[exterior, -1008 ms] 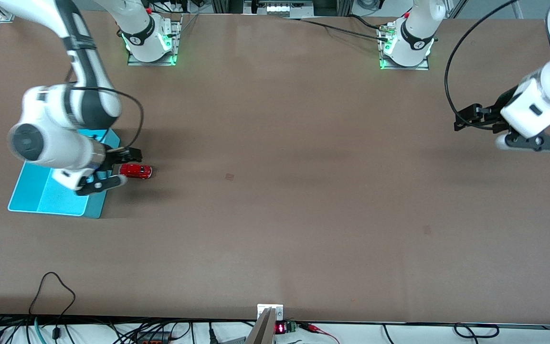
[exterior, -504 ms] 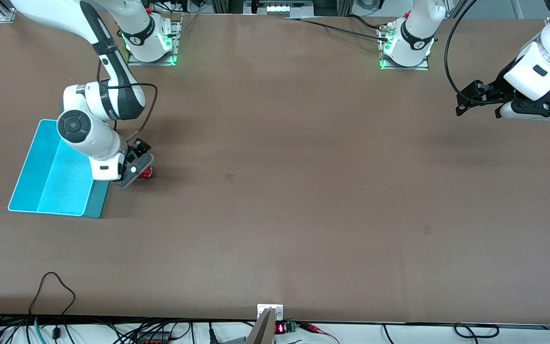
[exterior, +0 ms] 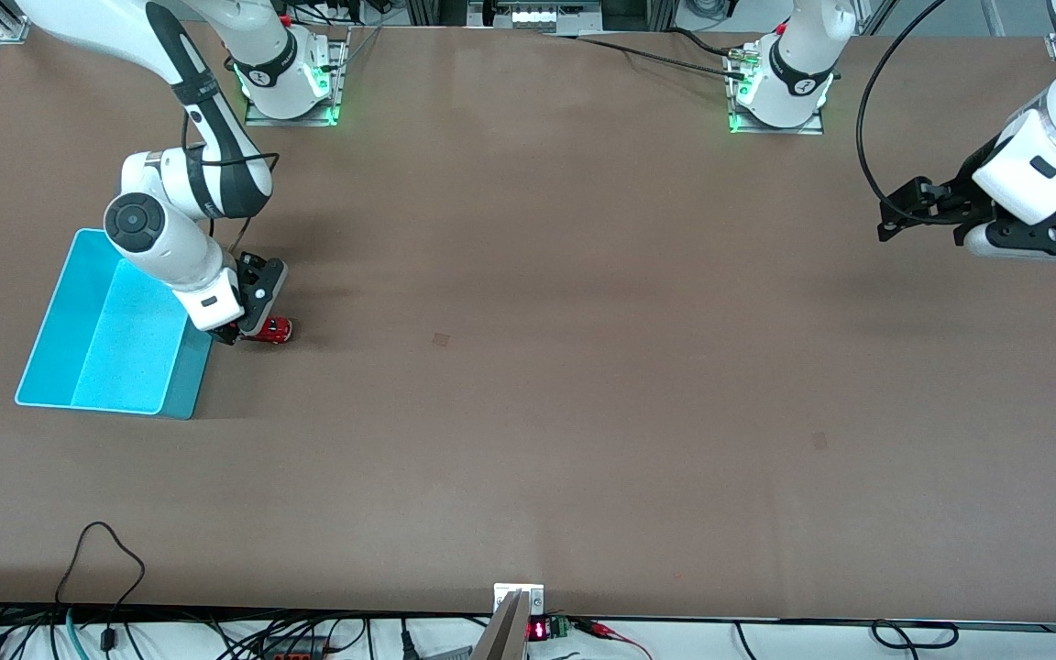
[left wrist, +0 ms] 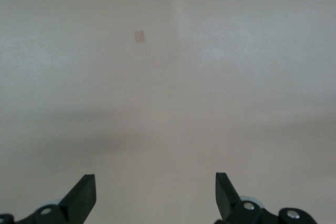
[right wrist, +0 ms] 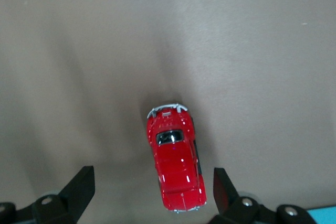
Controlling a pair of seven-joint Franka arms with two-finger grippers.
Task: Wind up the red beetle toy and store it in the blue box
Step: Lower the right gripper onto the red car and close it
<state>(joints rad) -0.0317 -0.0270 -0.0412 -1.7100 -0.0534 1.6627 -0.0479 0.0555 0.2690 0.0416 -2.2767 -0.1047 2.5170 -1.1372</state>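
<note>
Next, my right gripper takes hold of the red beetle toy (exterior: 273, 330) by the sides of its body. Then the toy goes into the blue box (exterior: 79, 367) for storage.
The red beetle toy (exterior: 273, 330) sits on the brown table beside the blue box (exterior: 79, 367), at the right arm's end. In the right wrist view the toy (right wrist: 176, 163) lies partly between the two fingertips, closer to one finger (right wrist: 227, 192), and nothing grips it. My right gripper (exterior: 236, 335) is open and low over the toy. The blue box is empty. My left gripper (exterior: 895, 220) is open and empty, held above bare table at the left arm's end; its wrist view shows only tabletop between the fingertips (left wrist: 155, 192).
Cables run along the table's edge nearest the front camera (exterior: 106, 550). A small dark mark (exterior: 440, 339) is on the tabletop near the middle. A corner of the blue box shows in the right wrist view (right wrist: 321, 214).
My right gripper has swung off the box and come down over the toy. My left gripper has shifted slightly while staying raised. The toy has stayed in place.
</note>
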